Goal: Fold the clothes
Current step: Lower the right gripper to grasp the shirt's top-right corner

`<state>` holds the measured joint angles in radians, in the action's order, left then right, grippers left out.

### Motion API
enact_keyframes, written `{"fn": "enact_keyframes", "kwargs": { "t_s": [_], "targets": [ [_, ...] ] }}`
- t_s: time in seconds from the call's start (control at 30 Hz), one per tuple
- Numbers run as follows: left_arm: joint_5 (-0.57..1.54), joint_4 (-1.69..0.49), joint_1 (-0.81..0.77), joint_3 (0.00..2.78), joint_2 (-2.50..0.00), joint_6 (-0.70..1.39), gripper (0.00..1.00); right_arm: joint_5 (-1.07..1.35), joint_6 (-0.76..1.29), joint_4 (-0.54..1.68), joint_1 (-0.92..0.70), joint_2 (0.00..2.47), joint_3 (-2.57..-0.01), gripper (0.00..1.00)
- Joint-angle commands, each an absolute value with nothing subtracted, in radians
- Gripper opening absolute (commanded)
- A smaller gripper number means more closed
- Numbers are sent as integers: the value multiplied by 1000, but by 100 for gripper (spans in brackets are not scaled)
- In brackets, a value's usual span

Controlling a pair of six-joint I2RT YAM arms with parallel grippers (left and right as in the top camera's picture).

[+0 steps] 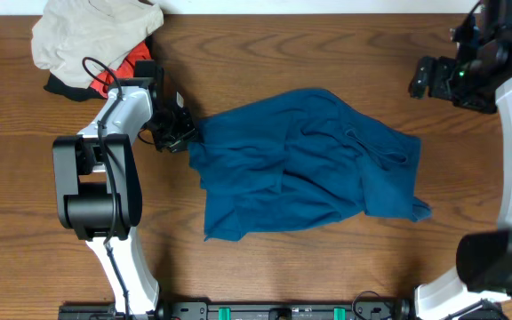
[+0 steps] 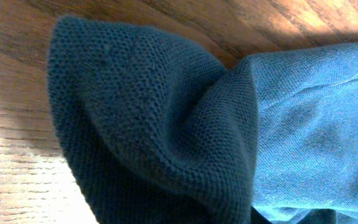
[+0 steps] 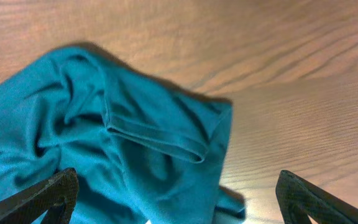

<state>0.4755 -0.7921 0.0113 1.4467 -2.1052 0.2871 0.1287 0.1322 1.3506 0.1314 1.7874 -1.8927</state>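
Note:
The shirt needs to be spread for folding, so its back edge by the hemmed sleeve, opposite my left gripper, should be grabbed next by my right gripper.
The clothes (image 1: 309, 160) are one teal-blue shirt lying crumpled across the middle of the wooden table (image 1: 283, 276). My left gripper (image 1: 183, 133) sits at the shirt's left edge. In the left wrist view a pinched-up ridge of dark teal cloth (image 2: 166, 124) fills the frame and hides the fingers, so the jaws look shut on it. My right gripper (image 1: 419, 78) hangs open at the back right, off the shirt. In the right wrist view its fingers (image 3: 48, 196) stand wide apart above a hemmed sleeve (image 3: 160, 140), and the right gripper (image 3: 178, 202) holds nothing.
A pile of other garments lies at the back left: a pale beige one (image 1: 92, 31) over an orange-red one (image 1: 127, 67) and a black one (image 1: 60, 87). The left arm's base (image 1: 96, 191) stands left of the shirt, the right arm's base (image 1: 496, 258) at the front right.

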Motion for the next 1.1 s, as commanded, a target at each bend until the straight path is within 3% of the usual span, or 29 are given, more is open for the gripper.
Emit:
{"fn": "enact_keyframes", "kwargs": {
  "t_s": [0.0, 0.23, 0.43, 1.07],
  "targets": [
    [486, -794, 10, 1444, -2121, 277, 29, 298, 89, 1373, 177, 1873, -1901, 99],
    [486, -799, 10, 1444, -2121, 278, 29, 353, 147, 1397, 190, 1995, -1901, 99],
    [486, -810, 10, 1444, -2121, 278, 29, 258, 250, 1378, 231, 2041, -1861, 99],
    [486, -801, 10, 1444, -2121, 278, 28, 480, 145, 1031, 275, 2043, -1453, 99]
  ]
}}
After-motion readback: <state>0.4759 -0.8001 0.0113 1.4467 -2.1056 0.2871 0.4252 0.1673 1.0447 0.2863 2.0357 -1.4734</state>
